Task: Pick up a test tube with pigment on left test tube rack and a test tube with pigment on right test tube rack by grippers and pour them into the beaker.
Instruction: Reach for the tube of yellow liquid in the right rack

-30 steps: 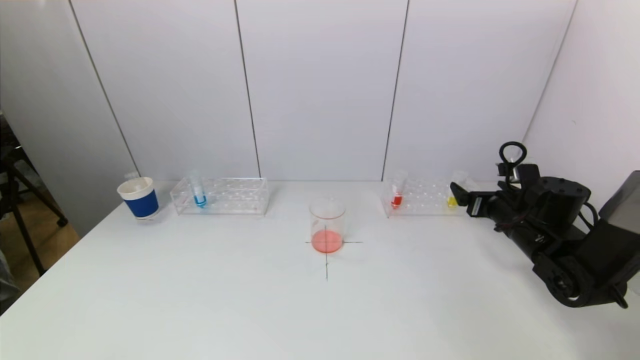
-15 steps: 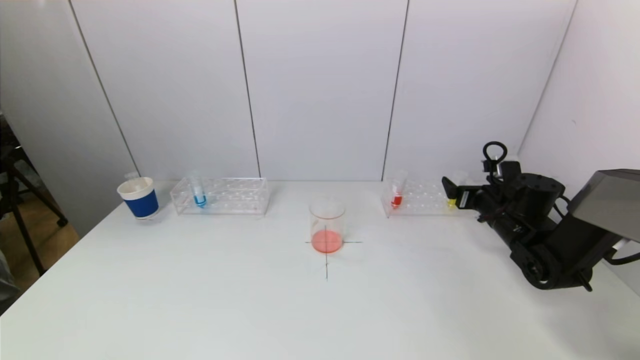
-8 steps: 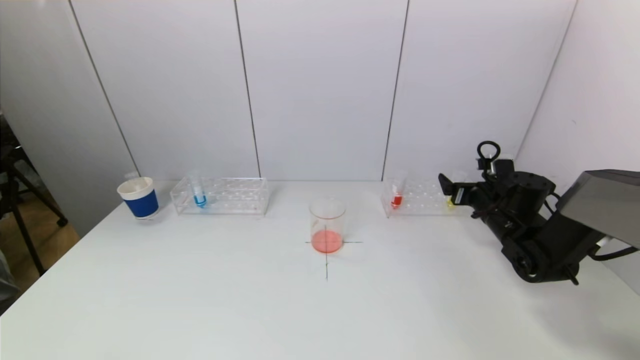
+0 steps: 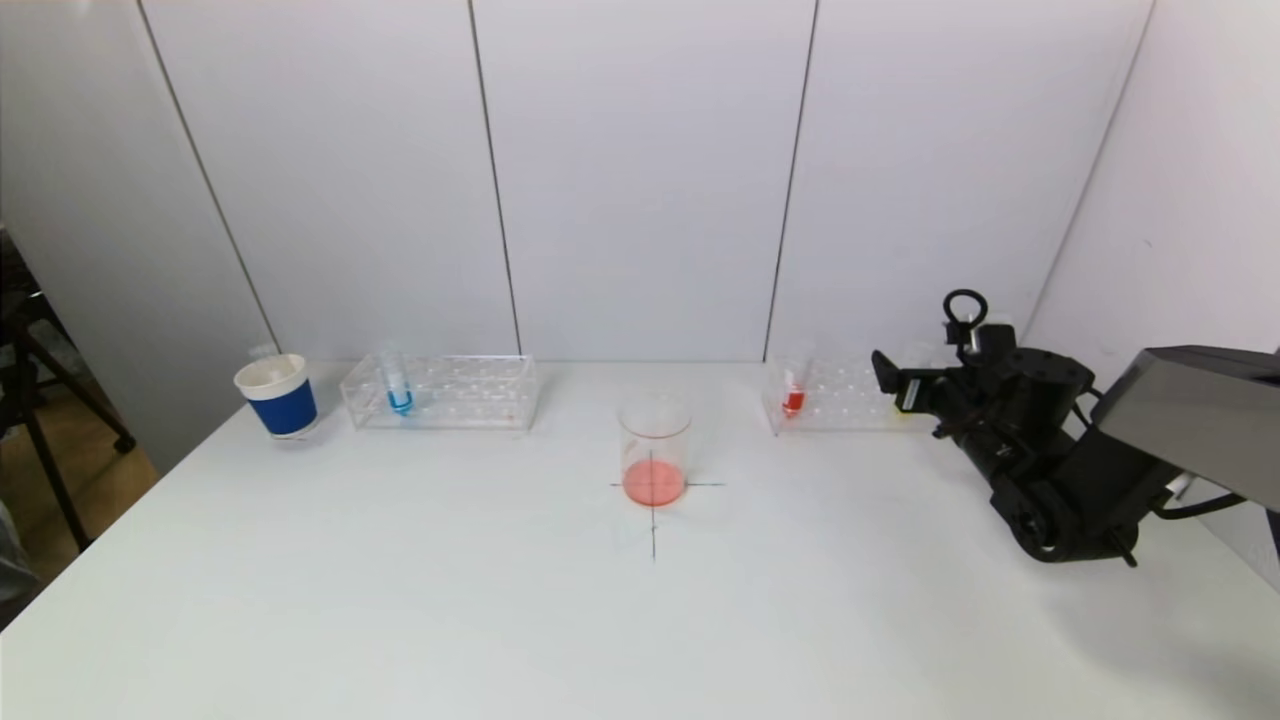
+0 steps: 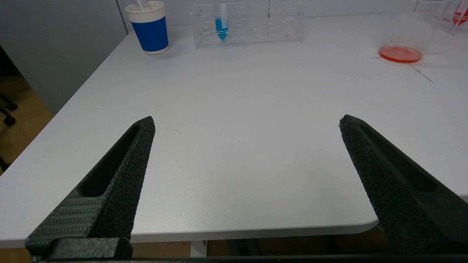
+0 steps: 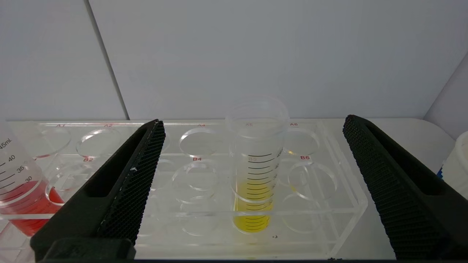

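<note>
I should next use my right gripper to grab the yellow test tube's upper side under the test tube's opening (image 6: 256, 140) to pour it, since the rack plates surround its yellow end.
A clear beaker (image 4: 655, 450) with a little red liquid stands at the table's middle. The left rack (image 4: 440, 392) holds a blue-pigment tube (image 4: 397, 385). The right rack (image 4: 835, 395) holds a red-pigment tube (image 4: 795, 385) and a yellow-pigment tube (image 6: 256, 171), which my right arm hides in the head view. My right gripper (image 4: 890, 385) is open at the rack's front. In the right wrist view the right gripper (image 6: 254, 120) has the yellow tube centred between its fingers, apart from both. My left gripper (image 5: 245, 118) is open and empty at the table's near edge, out of the head view.
A blue paper cup (image 4: 277, 396) stands left of the left rack. A white container (image 6: 457, 164) sits just right of the right rack. White wall panels close the back and right. A black cross (image 4: 654, 530) is drawn under the beaker.
My right arm has moved left and forward to the right rack. Its gripper now covers the yellow tube in the head view. Nothing else has moved.
</note>
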Controlling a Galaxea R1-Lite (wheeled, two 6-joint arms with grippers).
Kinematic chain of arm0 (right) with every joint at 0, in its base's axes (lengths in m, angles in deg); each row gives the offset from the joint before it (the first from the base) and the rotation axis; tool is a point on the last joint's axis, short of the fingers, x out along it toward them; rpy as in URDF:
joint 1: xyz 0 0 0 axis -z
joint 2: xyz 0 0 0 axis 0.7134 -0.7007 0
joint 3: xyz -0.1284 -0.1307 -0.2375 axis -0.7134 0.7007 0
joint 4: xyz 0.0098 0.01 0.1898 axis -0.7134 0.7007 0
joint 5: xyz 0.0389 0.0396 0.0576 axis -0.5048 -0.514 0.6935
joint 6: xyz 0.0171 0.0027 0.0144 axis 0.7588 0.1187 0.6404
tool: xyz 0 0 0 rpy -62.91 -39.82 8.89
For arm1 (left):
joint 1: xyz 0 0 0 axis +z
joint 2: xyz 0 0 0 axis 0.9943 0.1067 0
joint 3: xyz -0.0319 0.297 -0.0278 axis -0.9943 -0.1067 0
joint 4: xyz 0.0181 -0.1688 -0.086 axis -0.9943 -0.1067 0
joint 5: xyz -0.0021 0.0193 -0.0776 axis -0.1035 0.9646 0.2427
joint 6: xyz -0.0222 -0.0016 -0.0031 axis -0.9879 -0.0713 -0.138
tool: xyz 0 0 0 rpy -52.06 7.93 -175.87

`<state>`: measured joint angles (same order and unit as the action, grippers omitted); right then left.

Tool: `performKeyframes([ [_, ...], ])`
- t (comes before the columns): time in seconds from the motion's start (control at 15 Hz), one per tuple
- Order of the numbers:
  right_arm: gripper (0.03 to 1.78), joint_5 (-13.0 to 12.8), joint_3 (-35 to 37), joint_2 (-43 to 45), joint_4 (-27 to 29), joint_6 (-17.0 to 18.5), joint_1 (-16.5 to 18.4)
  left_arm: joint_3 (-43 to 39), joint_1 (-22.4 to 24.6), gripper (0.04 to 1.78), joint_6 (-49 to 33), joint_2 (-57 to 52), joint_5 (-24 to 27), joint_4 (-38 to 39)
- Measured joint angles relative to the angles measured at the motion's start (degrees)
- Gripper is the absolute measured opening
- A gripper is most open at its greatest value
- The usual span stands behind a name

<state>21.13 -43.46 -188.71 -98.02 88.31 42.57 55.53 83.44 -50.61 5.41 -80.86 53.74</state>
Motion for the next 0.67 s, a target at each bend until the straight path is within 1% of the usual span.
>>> performKeyframes([
  [0.67, 1.77, -0.07, -1.77, -1.46, 0.09, -0.26, 0.06, 0.0, 0.0, 1.76, -0.04, 0.0, -0.02, 0.0],
])
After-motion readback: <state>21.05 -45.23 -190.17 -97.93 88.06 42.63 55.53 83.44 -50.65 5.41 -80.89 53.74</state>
